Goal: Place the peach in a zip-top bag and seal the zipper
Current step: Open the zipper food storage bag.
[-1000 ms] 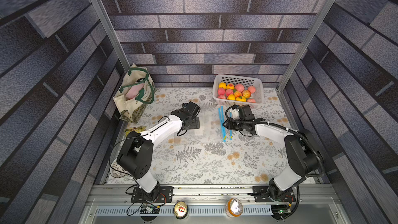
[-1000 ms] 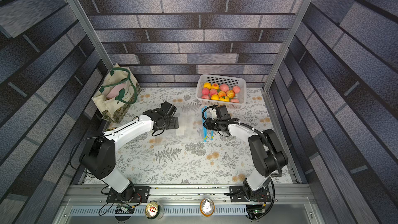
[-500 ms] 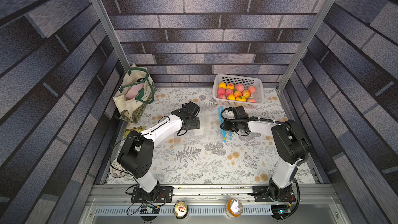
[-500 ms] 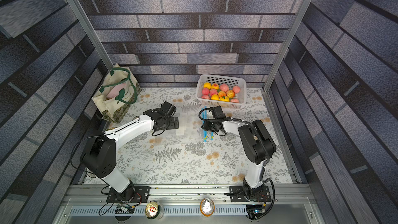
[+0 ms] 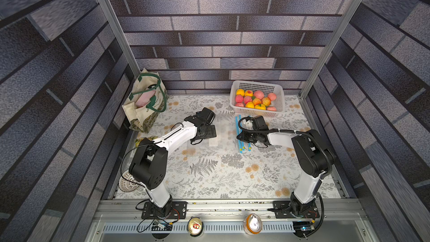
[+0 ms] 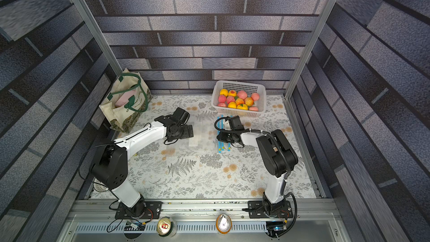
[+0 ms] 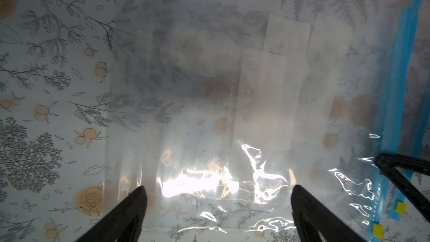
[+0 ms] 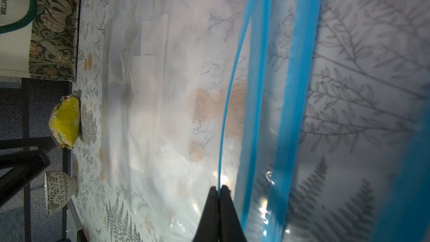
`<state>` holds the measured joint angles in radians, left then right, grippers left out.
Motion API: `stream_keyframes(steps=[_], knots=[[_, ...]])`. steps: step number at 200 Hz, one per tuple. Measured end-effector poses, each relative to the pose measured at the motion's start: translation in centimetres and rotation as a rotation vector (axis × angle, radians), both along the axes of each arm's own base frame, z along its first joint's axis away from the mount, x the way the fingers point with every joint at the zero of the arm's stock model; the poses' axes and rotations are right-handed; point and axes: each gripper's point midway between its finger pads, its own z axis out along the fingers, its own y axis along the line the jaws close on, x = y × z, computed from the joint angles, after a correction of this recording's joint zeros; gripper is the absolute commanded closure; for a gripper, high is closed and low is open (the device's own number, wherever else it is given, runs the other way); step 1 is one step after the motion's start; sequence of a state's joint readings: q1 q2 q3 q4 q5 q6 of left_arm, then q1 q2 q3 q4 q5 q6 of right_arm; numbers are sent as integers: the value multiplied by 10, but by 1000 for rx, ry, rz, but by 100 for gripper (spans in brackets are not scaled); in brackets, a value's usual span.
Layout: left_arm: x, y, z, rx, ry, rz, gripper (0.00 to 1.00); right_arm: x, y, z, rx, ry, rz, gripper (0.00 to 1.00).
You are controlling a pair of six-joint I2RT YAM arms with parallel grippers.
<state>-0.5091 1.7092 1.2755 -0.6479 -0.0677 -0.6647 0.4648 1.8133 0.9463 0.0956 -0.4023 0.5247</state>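
Observation:
The robot's left gripper will next grab the top bag by its raised blue edge, to hold the bag's opening open for the peach.
Clear zip-top bags point(image 5: 223, 133) point(image 6: 204, 137) lie stacked flat at mid-table, their blue zipper strips point(image 5: 239, 133) point(image 7: 395, 89) on the right side. My right gripper point(image 8: 218, 188) point(image 5: 240, 136) is shut on the thin blue lip point(image 8: 232, 89) of the top bag, which is raised a little off the strips beside it. My left gripper point(image 7: 218, 188) point(image 5: 213, 132) hovers open over the bags' closed end, with only plastic film below it. Several peaches point(image 5: 254, 100) point(image 6: 237, 100), red and yellow, lie in a white basket point(image 5: 256, 82) at the back right.
A cream tote bag with green handles point(image 5: 146, 103) point(image 8: 46, 19) stands at the back left. A yellow packet point(image 8: 65, 122) and a patterned bowl point(image 8: 58, 192) point(image 5: 126, 183) sit along the left edge. Two cans point(image 5: 195, 225) point(image 5: 253, 223) stand on the front rail.
My right gripper has slid left onto the zipper edge and closed on the top bag's blue lip. The left arm has barely moved and stays open.

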Motion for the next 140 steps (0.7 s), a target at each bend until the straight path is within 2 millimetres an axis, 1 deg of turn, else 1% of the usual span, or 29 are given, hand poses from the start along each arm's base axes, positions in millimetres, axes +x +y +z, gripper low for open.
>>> stream_keyframes(steps=[14, 34, 56, 68, 86, 112, 140], knots=[[3, -9, 2, -65, 22, 23, 8, -4, 14, 14, 22, -44, 32, 100], [7, -21, 3, -168, 55, 56, 12, -15, 44, 33, 66, -118, 102, 100], [14, -33, 2, -244, 74, 83, 17, -26, 68, 42, 99, -156, 144, 100], [19, -37, -1, -262, 76, 90, 21, -30, 78, 45, 120, -170, 157, 100], [25, -42, -5, -276, 76, 96, 23, -28, 82, 46, 137, -179, 151, 100], [28, -47, -10, -275, 75, 91, 25, -28, 86, 35, 127, -156, 143, 100], [33, -50, -6, -291, 52, 86, 26, -27, 87, 24, 115, -131, 133, 100]])
